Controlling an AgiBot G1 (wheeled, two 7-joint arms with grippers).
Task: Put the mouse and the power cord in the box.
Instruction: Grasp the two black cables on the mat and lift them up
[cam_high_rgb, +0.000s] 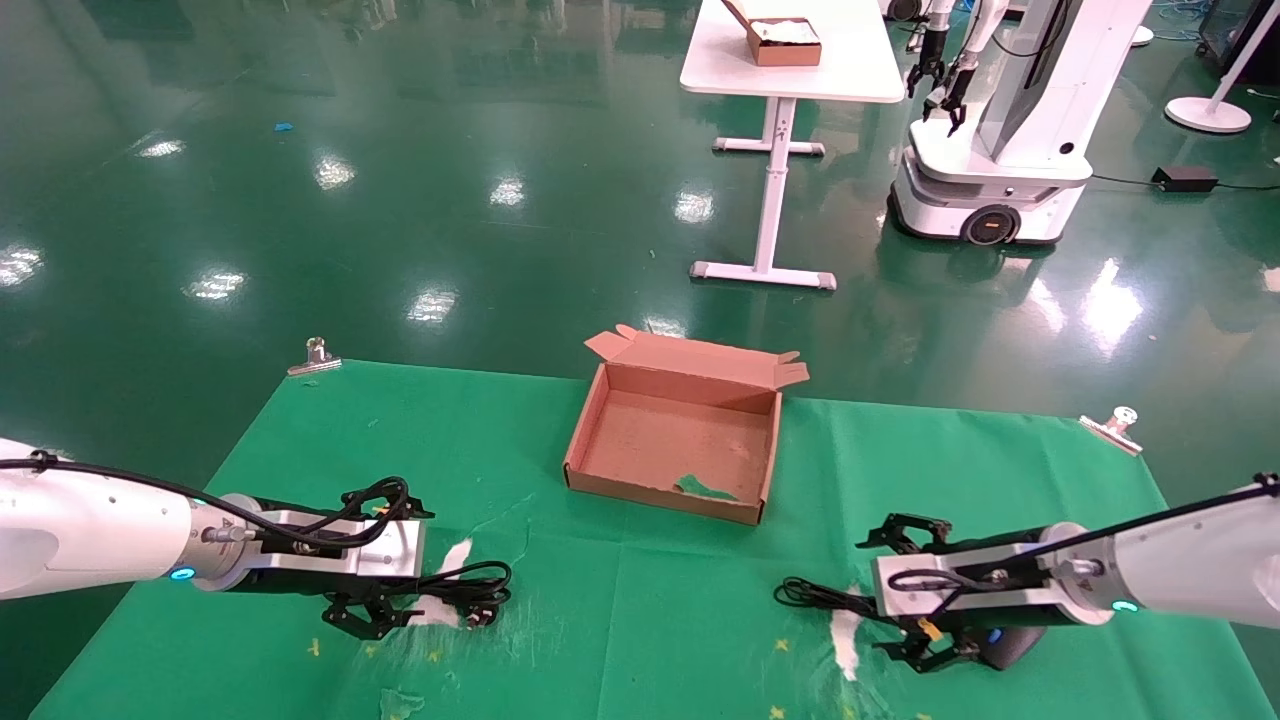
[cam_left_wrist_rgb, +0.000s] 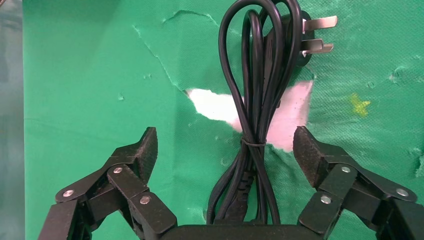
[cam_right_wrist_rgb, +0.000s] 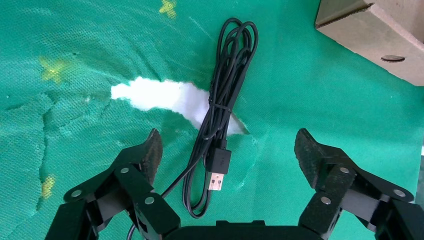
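Note:
My right gripper is ready to close on the mouse cable. Both fingers reach down to the cloth on either side of its tied part (cam_high_rgb: 851, 598) (cam_right_wrist_rgb: 217, 118), so they would hold the cable if I closed now.
The power cord (cam_high_rgb: 470, 585) (cam_left_wrist_rgb: 256, 95) lies in a tied bundle on the green cloth at the near left, its pronged plug (cam_left_wrist_rgb: 311, 42) at the far end. My left gripper (cam_high_rgb: 425, 570) (cam_left_wrist_rgb: 225, 140) hovers open right over it, fingers either side of the bundle and apart from it. At the near right the mouse (cam_high_rgb: 1005, 648) is partly hidden under my right arm. Its thin coiled cable (cam_high_rgb: 815, 597) (cam_right_wrist_rgb: 226, 95) with the USB plug (cam_right_wrist_rgb: 216, 180) lies between the spread fingers of my open right gripper (cam_high_rgb: 878, 597) (cam_right_wrist_rgb: 227, 142). The brown box (cam_high_rgb: 585, 440) (cam_right_wrist_rgb: 380, 30) stands open at mid-table, a green scrap on its floor.
The cloth is torn, showing white patches (cam_high_rgb: 452, 555) (cam_high_rgb: 845, 640) under both cables. Metal clips (cam_high_rgb: 315, 355) (cam_high_rgb: 1115, 425) pin the cloth's far corners. Beyond the table stand a white table with another box (cam_high_rgb: 785, 40) and another robot (cam_high_rgb: 1000, 130).

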